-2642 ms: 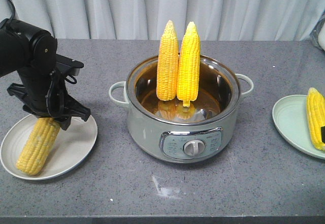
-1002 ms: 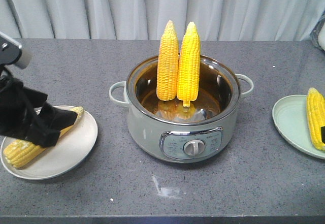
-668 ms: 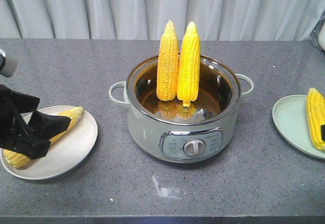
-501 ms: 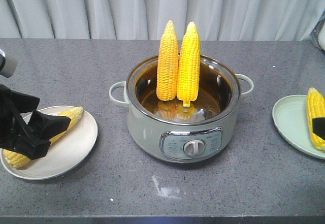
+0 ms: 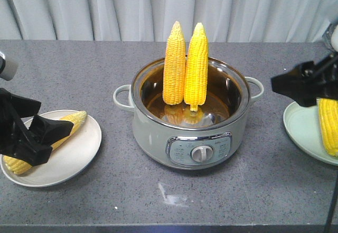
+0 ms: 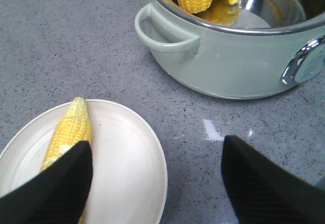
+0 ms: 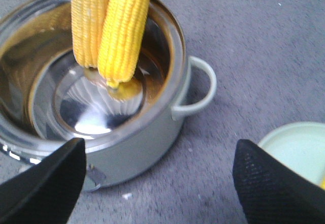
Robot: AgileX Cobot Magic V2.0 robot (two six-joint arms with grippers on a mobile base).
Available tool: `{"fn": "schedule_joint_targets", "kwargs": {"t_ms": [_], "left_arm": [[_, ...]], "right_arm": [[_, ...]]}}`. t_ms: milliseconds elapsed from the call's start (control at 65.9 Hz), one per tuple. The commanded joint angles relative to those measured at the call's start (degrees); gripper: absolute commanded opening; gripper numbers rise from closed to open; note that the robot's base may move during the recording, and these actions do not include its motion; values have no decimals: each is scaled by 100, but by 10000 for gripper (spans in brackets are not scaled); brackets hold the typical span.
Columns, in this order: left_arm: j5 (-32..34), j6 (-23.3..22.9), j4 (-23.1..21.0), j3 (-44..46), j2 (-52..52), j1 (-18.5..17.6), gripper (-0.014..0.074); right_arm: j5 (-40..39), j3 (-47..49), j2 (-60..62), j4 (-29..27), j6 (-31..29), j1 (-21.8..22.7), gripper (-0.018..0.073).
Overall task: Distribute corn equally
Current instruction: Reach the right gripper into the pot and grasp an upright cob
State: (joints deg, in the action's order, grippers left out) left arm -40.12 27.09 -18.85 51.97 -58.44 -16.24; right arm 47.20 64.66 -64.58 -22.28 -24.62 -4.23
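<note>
The robot's right gripper next needs to grab the bright yellow cob by its upper half [image 5: 198, 48], so that the corn is shared equally between the plates.
Two corn cobs stand upright in the pot [image 5: 158, 132]: an orange-yellow cob [image 5: 174, 66] and a bright yellow cob [image 5: 196, 69], also seen in the right wrist view [image 7: 124, 28]. A third cob [image 5: 66, 124] lies on the white plate [image 5: 79, 154] at left. My left gripper [image 5: 31, 138] hangs open just above that plate, holding nothing [image 6: 157, 183]. A fourth cob [image 5: 328, 127] lies on the pale green plate [image 5: 301, 130] at right. My right gripper [image 5: 303, 85] is open and empty, raised between that plate and the pot [image 7: 157, 183].
The pot has side handles [image 5: 120, 96] and a front dial [image 5: 200, 152]. A white scuff [image 5: 171, 196] marks the grey counter in front. A curtain hangs behind the table.
The left gripper let go of the cob on the white plate and drew back to the left. The right gripper has come into view, moving from the green plate toward the pot.
</note>
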Motion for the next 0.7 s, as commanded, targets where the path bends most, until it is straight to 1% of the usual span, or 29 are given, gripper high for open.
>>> {"fn": "schedule_joint_targets", "kwargs": {"t_ms": [0,167,304,531,683], "left_arm": [[280,-14,-157,145,90,-10,517],[280,-14,-157,145,90,-10,517],[280,-14,-157,145,90,-10,517],[280,-14,-157,145,90,-10,517],[280,-14,-157,145,90,-10,517]], "right_arm": [[-371,428,-249,-521,-424,-11,578],[-372,914,-872,-1149,-923,-11,578],[-322,1318,-1373,-1544,-1418,-11,578],[-122,2056,-2209,-2056,-2021,-11,578],[121,2657,-2818,-2238,-2219,-11,578]]}}
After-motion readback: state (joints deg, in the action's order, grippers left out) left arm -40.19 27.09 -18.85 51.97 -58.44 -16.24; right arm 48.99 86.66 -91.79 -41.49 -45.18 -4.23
